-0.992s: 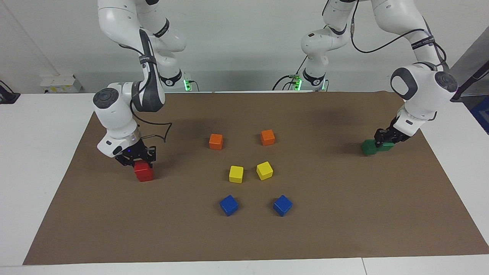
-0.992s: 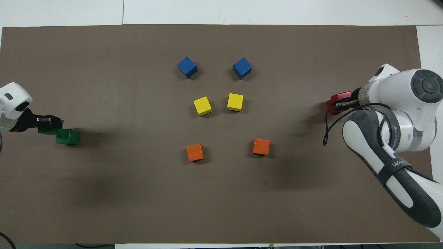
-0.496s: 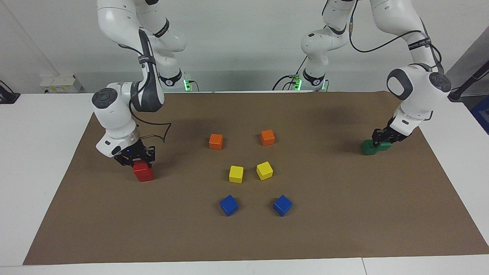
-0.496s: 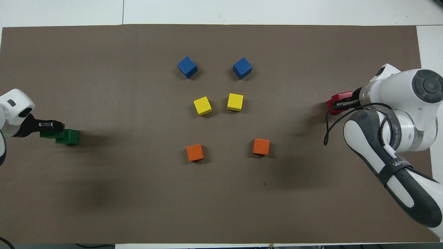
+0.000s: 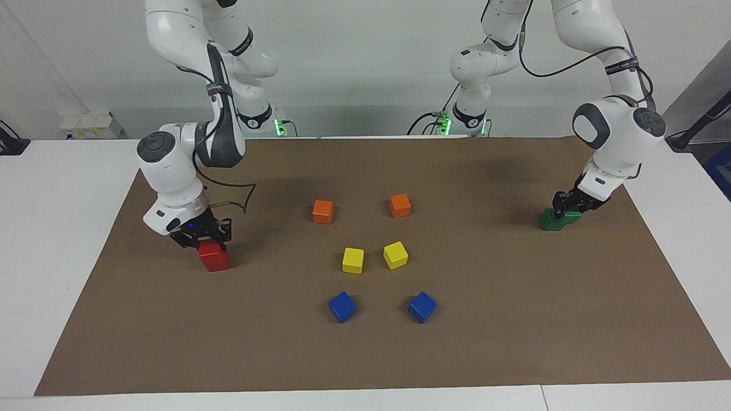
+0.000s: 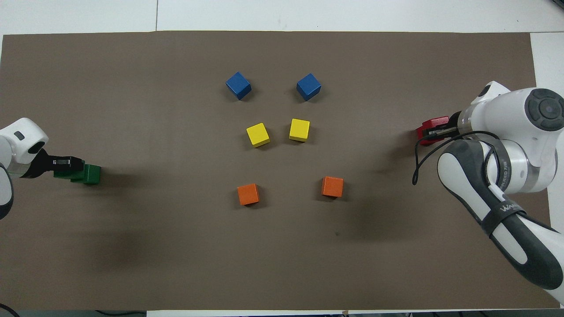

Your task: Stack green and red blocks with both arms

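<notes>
My right gripper is ready to release the red block [image 6: 436, 122]. The red block is over the second red block [image 6: 424, 134] and would stand there.
My right gripper [image 5: 208, 238] is low at the right arm's end of the mat, shut on a red block [image 5: 209, 249]. That block sits on or just above a second red block [image 5: 217, 264], which is mostly hidden. In the overhead view the right gripper [image 6: 434, 131] covers most of the red block [image 6: 437, 121]. My left gripper [image 5: 569, 206] is low at the left arm's end, shut on a green block [image 5: 575, 217]. It holds this block against or partly over the second green block [image 5: 549, 221]. I cannot tell if they touch. The overhead view shows the left gripper [image 6: 66, 164] and the lower green block [image 6: 91, 173].
Two orange cubes [image 5: 322, 211] [image 5: 400, 205], two yellow cubes [image 5: 353, 260] [image 5: 395, 254] and two blue cubes [image 5: 342, 306] [image 5: 422, 306] stand in pairs in the middle of the brown mat [image 5: 514, 319].
My left gripper has carried its green block mostly down toward the other green block, closing the gap. My right gripper and the red blocks have barely moved.
</notes>
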Available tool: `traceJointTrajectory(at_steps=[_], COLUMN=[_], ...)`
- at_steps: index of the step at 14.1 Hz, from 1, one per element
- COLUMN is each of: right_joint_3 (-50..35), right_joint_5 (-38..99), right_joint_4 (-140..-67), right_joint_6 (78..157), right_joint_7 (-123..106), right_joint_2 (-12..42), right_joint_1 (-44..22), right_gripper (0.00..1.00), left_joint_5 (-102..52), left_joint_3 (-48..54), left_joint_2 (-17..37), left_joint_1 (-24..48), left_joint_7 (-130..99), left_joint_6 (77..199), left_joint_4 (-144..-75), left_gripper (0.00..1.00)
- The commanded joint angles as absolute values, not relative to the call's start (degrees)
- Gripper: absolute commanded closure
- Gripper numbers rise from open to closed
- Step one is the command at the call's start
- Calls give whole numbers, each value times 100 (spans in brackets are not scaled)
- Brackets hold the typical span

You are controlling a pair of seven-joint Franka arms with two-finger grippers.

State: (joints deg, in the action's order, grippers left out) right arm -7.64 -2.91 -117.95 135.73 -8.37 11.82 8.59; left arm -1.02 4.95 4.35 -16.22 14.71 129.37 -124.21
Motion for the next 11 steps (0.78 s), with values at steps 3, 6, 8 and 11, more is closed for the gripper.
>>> traceJointTrajectory(at_steps=[3, 6, 8, 11], right_joint_3=[-800, -800, -800, -800], right_joint_5=[-220, -220, -220, -220], right_joint_4=[-11944, -11944, -11944, -11944], right_joint_6=[13729, 13729, 13729, 13729], right_joint_7=[-826, -826, -809, -773], right_joint_2=[1099, 1090, 1090, 1090], right_joint_1=[976, 976, 976, 967], right_gripper=[100, 100, 100, 31], left_joint_5=[-18, -18, -18, -18], left_joint_3=[554, 554, 554, 554], left_joint_2=[123, 114, 106, 114], left_joint_1=[-1714, -1723, -1723, -1723], left_joint_7=[1547, 1749, 1758, 1836], left_joint_6=[13096, 13087, 13113, 13104], left_joint_4=[-12797, -12797, -12832, -12823], left_gripper=[100, 56, 0, 0])
